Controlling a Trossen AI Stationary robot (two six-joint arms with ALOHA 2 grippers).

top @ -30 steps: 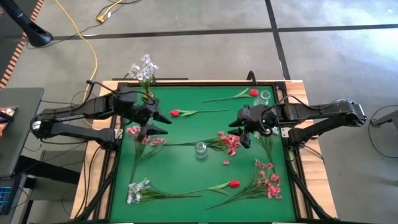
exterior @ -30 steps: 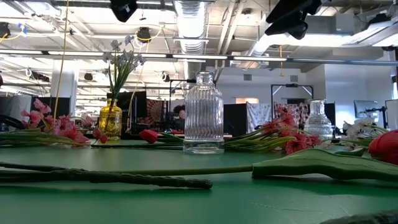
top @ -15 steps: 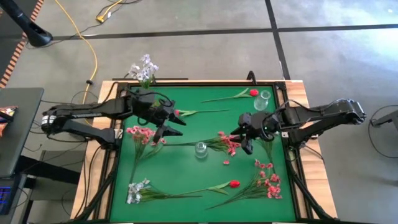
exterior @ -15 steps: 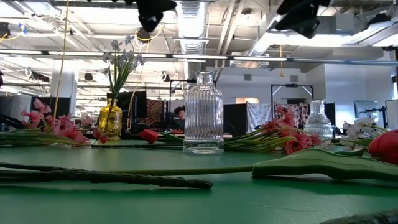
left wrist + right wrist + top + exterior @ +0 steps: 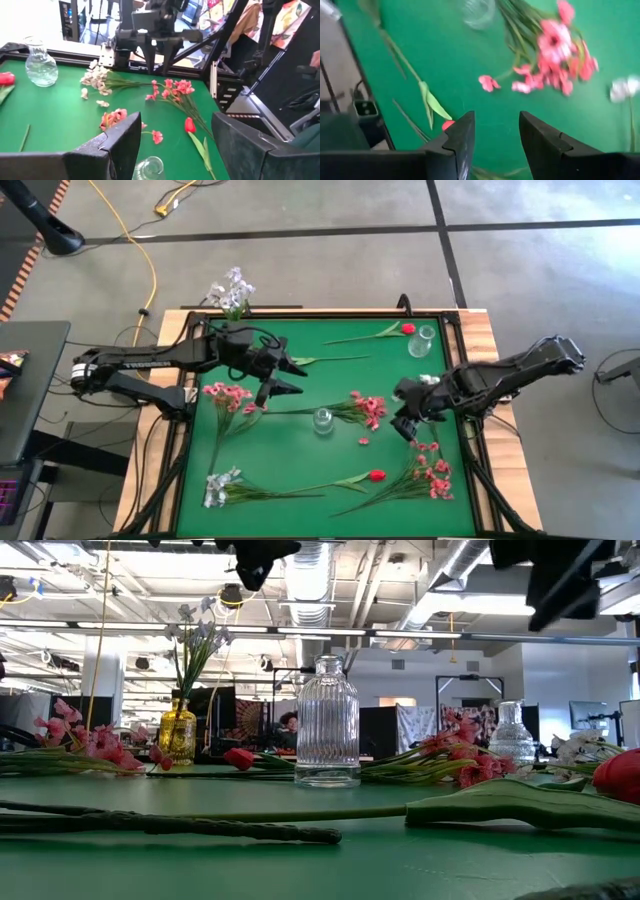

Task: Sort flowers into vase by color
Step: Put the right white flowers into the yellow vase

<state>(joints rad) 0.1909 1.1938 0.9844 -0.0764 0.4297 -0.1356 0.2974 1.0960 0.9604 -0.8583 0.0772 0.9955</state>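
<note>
The white flowers need to be sorted into their vase. The green stems of the flowers are the part my right gripper will pick them up by next.
My left gripper hovers open above the green mat, left of centre, near a red bud's stem. My right gripper hangs open and tipped down at the right, between the centre pink spray and the near-right pink spray. A clear ribbed vase stands mid-table. At the far left a yellow vase holds whitish-lavender flowers. Another clear vase stands far right beside a red bud. A pink spray, a white cluster and a red bud lie on the mat.
The mat has a raised black frame around it. Both arm bases stand at the table's left and right edges. In the right wrist view a loose pink bloom lies on bare mat ahead of the fingers. Cables run along the table's sides.
My left gripper has gone toward the table's middle, staying open, and now covers the red bud at the far left. My right gripper has swung toward the near edge, rolled and tipped further down, its gap unchanged. No flower or vase has moved.
</note>
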